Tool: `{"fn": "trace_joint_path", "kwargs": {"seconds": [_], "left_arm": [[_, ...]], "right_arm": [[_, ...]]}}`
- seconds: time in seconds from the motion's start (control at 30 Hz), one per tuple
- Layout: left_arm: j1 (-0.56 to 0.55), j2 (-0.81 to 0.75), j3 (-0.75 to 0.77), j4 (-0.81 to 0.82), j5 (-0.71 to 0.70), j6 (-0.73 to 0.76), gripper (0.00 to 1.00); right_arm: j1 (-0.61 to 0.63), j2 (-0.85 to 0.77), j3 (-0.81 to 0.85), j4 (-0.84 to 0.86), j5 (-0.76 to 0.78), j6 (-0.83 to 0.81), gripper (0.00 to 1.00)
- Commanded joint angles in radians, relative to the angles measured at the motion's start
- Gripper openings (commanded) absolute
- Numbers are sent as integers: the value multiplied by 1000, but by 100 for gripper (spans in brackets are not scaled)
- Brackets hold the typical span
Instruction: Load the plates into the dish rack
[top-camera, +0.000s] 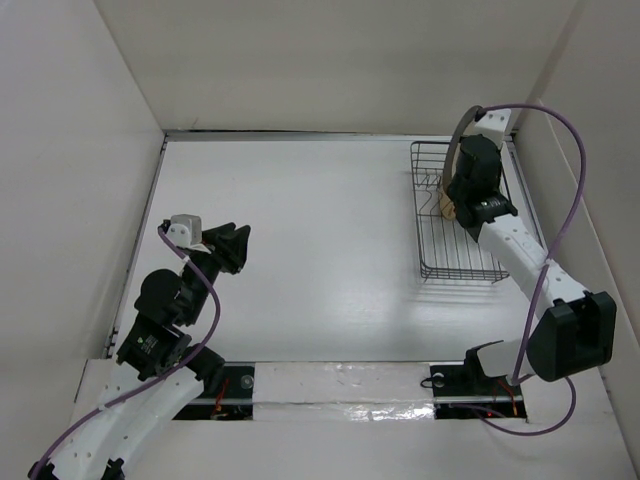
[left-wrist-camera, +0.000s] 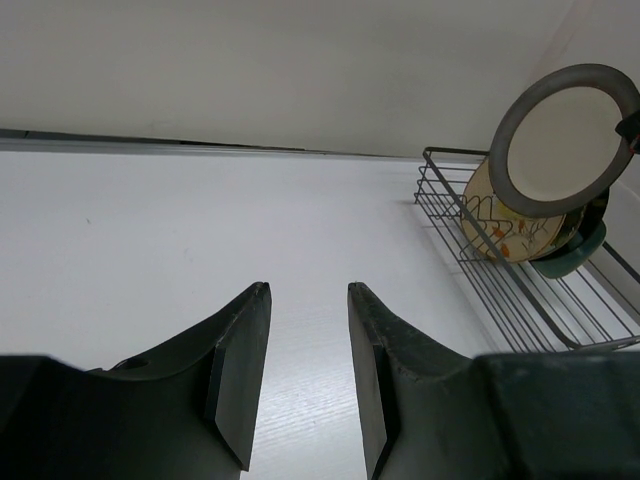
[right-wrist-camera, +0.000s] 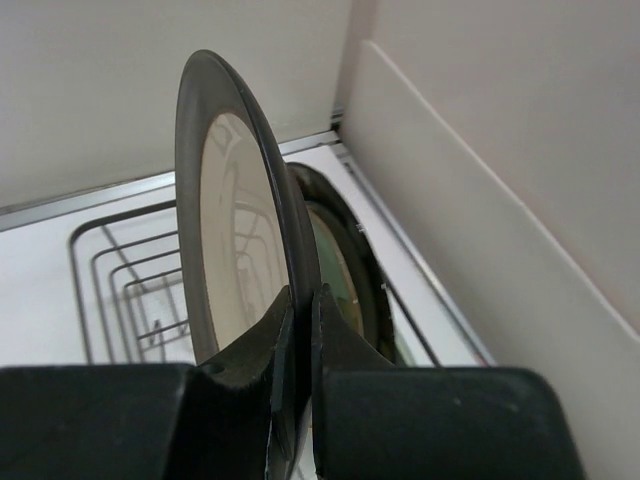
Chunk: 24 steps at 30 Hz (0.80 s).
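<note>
My right gripper should first move the cream plate about 5 cm to the left and lower it about 8 cm into the free wires, because the cream plate (right-wrist-camera: 235, 220) would fall onto the tan leaf plate if I opened now.
My right gripper (top-camera: 456, 182) is shut on the rim of the grey-rimmed cream plate (right-wrist-camera: 235, 220) and holds it upright above the far end of the dark wire dish rack (top-camera: 462, 262). In the left wrist view the held plate (left-wrist-camera: 565, 135) hangs over the tan leaf plate (left-wrist-camera: 505, 225) and a teal plate (left-wrist-camera: 572, 260), both standing in the rack (left-wrist-camera: 500, 290). In the right wrist view the fingers (right-wrist-camera: 303, 295) pinch the rim, with a greenish plate (right-wrist-camera: 345, 275) behind. My left gripper (top-camera: 240, 250) is open and empty over the bare table at the left. The silver plate is not clearly visible.
White walls enclose the table on the left, back and right; the right wall (right-wrist-camera: 480, 220) runs close beside the rack. The right arm's purple cable (top-camera: 575, 190) loops above the rack's right side.
</note>
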<state>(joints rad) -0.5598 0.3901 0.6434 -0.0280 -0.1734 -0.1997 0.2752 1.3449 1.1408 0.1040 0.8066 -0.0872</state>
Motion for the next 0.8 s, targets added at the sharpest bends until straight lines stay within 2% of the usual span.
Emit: {"fn": "trace_joint_path", "kwargs": {"seconds": [0.0,0.13,0.43,0.77], "left_arm": [[5,10,2,37,12,-7,34],[5,12,-2,39,2,-6,34],[5,29,4,34,6,-4,34],[5,49,1,39,14,-4,34]], "right_arm": [[-7,-4,108,195,59,-39,0],[-7,19,83,183,5,-13,0],[16,99,100,177,-4,-61,0],[47,82,-12,187,-52,-71,0]]}}
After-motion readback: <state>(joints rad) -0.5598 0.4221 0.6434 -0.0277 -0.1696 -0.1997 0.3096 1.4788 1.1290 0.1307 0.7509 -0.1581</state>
